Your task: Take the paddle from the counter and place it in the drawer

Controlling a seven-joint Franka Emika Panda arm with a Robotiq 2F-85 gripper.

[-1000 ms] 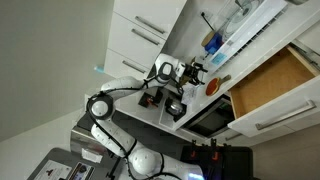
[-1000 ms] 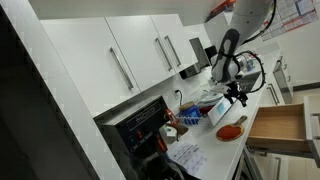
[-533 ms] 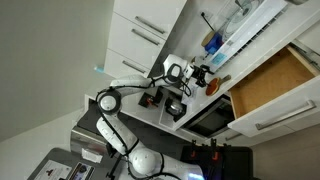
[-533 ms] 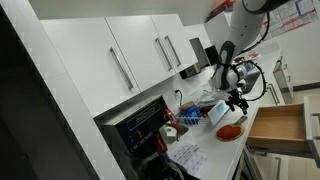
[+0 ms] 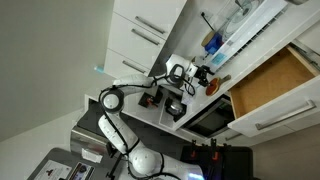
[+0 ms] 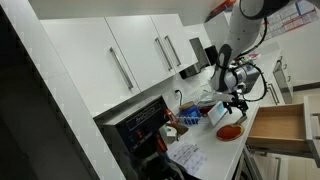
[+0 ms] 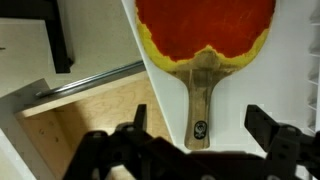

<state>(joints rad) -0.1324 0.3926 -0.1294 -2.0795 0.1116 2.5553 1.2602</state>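
Observation:
My fingers are above the paddle (image 7: 205, 25) with a gap beneath in an exterior view, so it is too early to close. My gripper lowers, then closes on the handle between my fingers.
The paddle (image 7: 205, 25) lies flat on the pale counter (image 7: 240, 90), its red-orange face at the top of the wrist view and its wooden handle (image 7: 199, 100) pointing toward me. My gripper (image 7: 199, 116) is open just above it, one finger on each side of the handle, not touching. The paddle also shows in both exterior views (image 5: 213, 88) (image 6: 230, 131), with the gripper (image 5: 202, 75) (image 6: 237, 103) over it. The drawer (image 5: 270, 85) (image 6: 276, 124) stands pulled open beside the paddle, and its wooden inside (image 7: 90, 130) looks empty.
A blue object (image 5: 212, 43) (image 6: 190, 110) sits on the counter near the paddle. White cabinet doors with silver bar handles (image 6: 160, 55) hang above. A dark appliance (image 5: 205, 118) sits below the counter, and clutter and papers (image 6: 185, 155) lie nearby.
The arm has moved toward the paddle and come down over it, and the gripper has stayed open. The paddle and drawer have not moved.

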